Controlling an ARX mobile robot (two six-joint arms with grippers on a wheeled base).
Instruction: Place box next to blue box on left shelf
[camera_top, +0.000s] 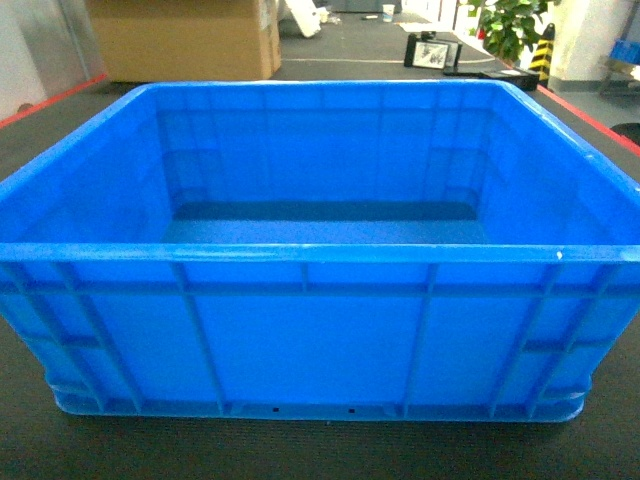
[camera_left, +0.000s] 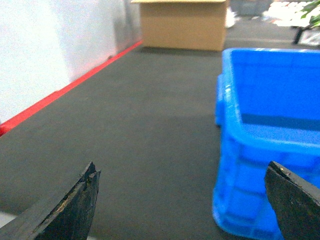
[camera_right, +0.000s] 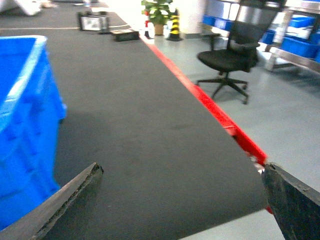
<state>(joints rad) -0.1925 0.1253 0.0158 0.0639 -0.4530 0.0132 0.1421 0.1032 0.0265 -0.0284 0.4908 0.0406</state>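
Observation:
My left gripper picks up the box by its short-side rim (camera_top: 75, 155) next, to carry the box (camera_top: 320, 330) onto the shelf beside the blue box.
The box (camera_top: 320, 330), a large bright-blue plastic crate with a thick rim and ribbed walls, stands empty on the dark carpet and fills the head view. My left gripper (camera_left: 182, 170) hangs open just left of the box (camera_left: 270, 125), its right finger in front of the box's near corner. On the other side, my right gripper (camera_right: 182, 170) is open over bare carpet, with the box (camera_right: 25, 125) at its left. Neither gripper holds anything, and neither shows in the head view. The left shelf and the blue box on it are out of view.
A cardboard carton (camera_top: 185, 40) stands behind the box at the far left, beside a white wall. Red floor tape (camera_right: 220, 117) edges the carpet. Beyond it on the right are an office chair (camera_right: 232, 55) and a metal rack with blue bins (camera_right: 300, 45). A potted plant (camera_top: 510, 25) stands far back.

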